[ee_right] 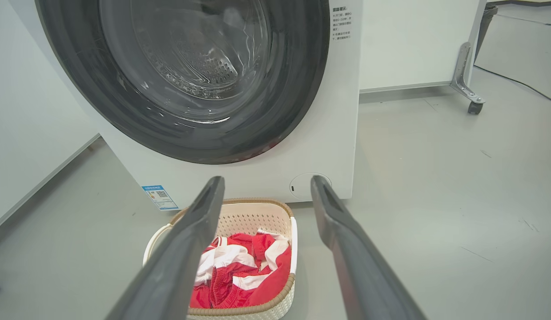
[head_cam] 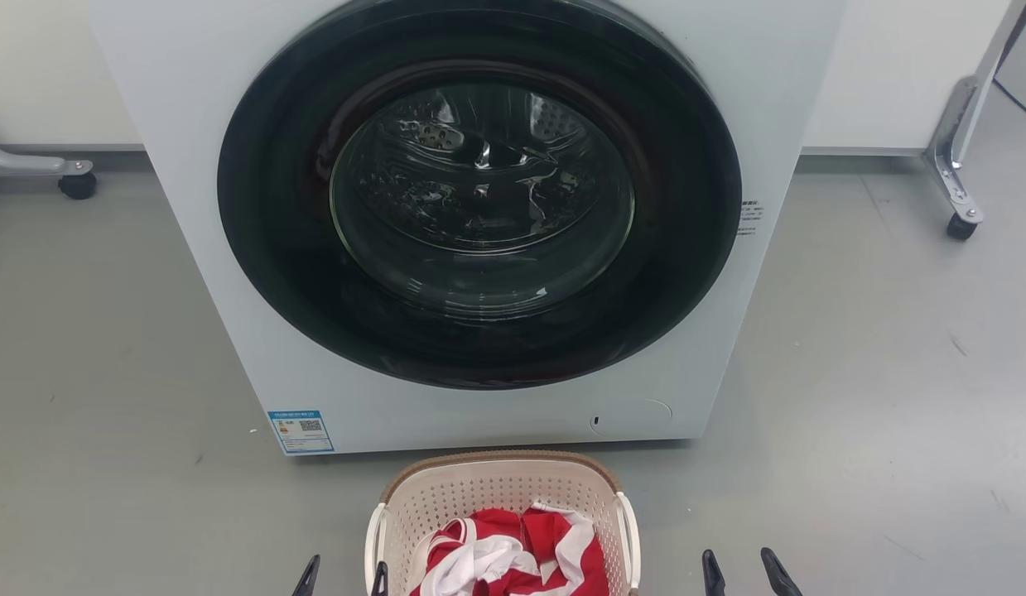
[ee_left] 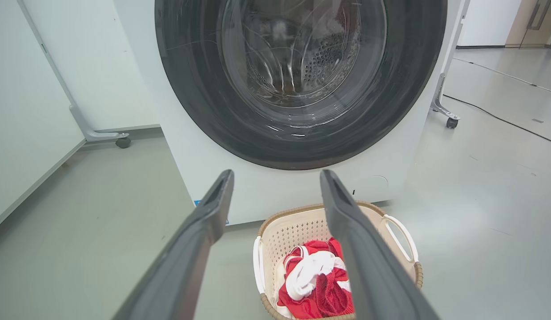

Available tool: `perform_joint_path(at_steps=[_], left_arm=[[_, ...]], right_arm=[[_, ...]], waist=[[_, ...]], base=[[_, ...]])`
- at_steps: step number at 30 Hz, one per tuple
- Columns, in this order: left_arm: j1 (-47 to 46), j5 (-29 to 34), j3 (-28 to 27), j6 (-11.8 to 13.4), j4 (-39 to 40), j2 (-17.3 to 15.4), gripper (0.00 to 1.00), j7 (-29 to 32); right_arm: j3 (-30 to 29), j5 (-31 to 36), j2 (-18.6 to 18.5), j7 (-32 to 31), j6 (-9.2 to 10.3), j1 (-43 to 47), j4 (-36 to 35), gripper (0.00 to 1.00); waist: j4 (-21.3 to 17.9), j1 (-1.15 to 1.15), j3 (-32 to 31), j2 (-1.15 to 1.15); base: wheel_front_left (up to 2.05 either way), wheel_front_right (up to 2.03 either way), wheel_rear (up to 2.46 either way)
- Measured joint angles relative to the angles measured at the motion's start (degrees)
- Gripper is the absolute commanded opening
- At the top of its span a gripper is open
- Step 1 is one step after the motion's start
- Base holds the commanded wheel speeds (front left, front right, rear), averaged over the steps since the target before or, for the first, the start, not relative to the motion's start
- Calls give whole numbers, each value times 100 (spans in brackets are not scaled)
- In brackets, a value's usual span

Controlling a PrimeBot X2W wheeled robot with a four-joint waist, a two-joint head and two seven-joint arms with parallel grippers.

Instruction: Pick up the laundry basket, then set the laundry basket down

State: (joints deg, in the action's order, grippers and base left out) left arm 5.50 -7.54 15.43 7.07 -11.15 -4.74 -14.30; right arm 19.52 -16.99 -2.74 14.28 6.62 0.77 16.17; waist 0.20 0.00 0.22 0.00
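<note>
Next, my left gripper grabs the laundry basket by its slim white handle [head_cam: 374, 550], since the perforated body [head_cam: 489, 488] is far wider than the open fingers.
The laundry basket [head_cam: 479, 497] stands on the grey floor just in front of the washing machine [head_cam: 479, 414]. It is cream and perforated, with a brown rim and white side handles, and holds red and white clothes [head_cam: 513, 555]. My left gripper [head_cam: 344, 578] is open and empty at the basket's left side, its inner finger still well short of the left handle. My right gripper [head_cam: 745, 574] is open and empty, a little off to the basket's right. In the left wrist view the left gripper [ee_left: 277, 178] hangs above the basket [ee_left: 293, 231]. The right gripper [ee_right: 267, 183] looks down on the basket [ee_right: 253, 220] from the right.
The washing machine's round dark glass door [head_cam: 479, 223] is shut. Metal frame legs on castors stand at the back left [head_cam: 78, 184] and back right [head_cam: 960, 223]. White wall panels run behind the machine. A cable [ee_left: 502, 120] lies on the floor far right.
</note>
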Motion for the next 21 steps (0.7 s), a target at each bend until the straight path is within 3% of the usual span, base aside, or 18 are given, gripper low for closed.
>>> perform_joint_path(at_steps=[21], left_arm=[[64,-204,-26,-54,-107,59,100,0]], right_arm=[[-38,-2,1,0,-41,99,12,100]], waist=[[7,0,-51,0]], base=[[0,0,0]])
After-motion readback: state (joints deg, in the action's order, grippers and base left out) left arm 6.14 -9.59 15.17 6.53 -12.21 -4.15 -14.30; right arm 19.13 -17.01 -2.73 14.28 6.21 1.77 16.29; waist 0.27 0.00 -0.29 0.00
